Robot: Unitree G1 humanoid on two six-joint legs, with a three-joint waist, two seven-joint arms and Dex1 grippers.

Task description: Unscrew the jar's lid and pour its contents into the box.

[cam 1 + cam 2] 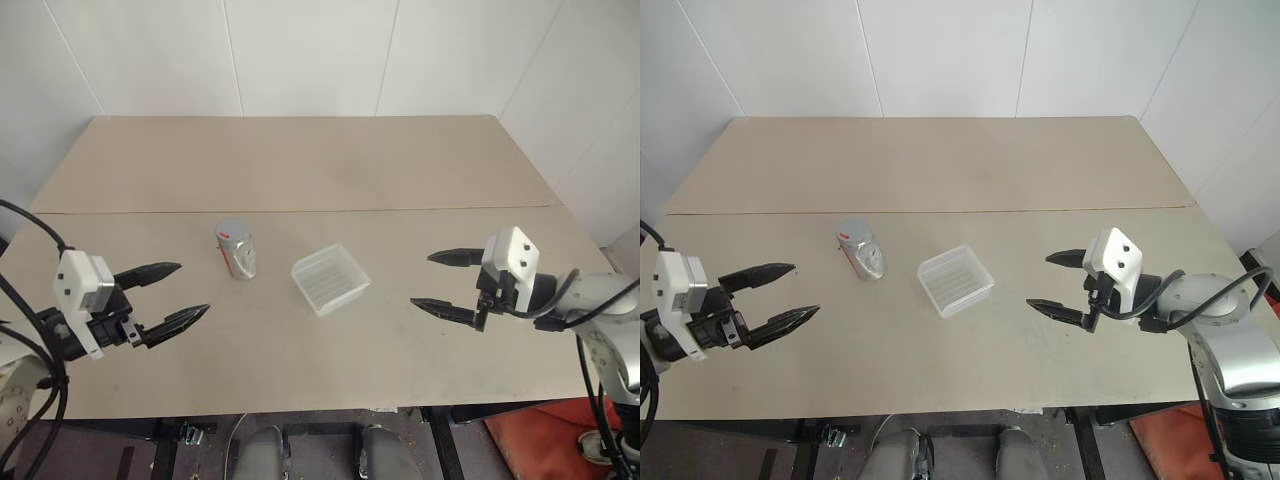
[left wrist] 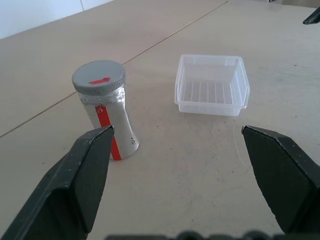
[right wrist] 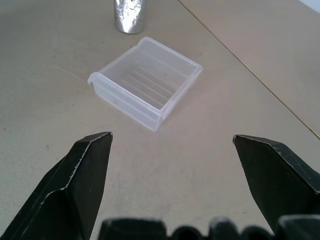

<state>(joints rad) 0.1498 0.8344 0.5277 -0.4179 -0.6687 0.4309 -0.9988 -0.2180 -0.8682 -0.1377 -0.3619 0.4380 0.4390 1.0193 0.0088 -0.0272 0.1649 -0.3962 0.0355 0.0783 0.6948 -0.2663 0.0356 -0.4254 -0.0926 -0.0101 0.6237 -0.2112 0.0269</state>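
The jar's grey lid (image 1: 231, 229) has to stay free to unscrew, so my left gripper will next grab the jar by its silvery body (image 1: 240, 260).
The silvery jar (image 1: 236, 250) with a red strip of tape stands upright near the table's middle, its grey lid (image 2: 98, 77) screwed on top. Its contents are hidden inside. Just right of it sits the translucent white box (image 1: 330, 279), empty, with a ribbed bottom. My left gripper (image 1: 182, 294) hovers open to the left of the jar, apart from it, pointing toward it. On the other side of the box my right gripper (image 1: 434, 280) is open as well, aimed at the box with a clear gap between them. Neither holds anything.
The things rest on a beige table (image 1: 300, 160) with a seam running across its middle. White walls close in behind and at the right. An orange-red object (image 1: 540, 440) lies on the floor beyond the table's front right corner.
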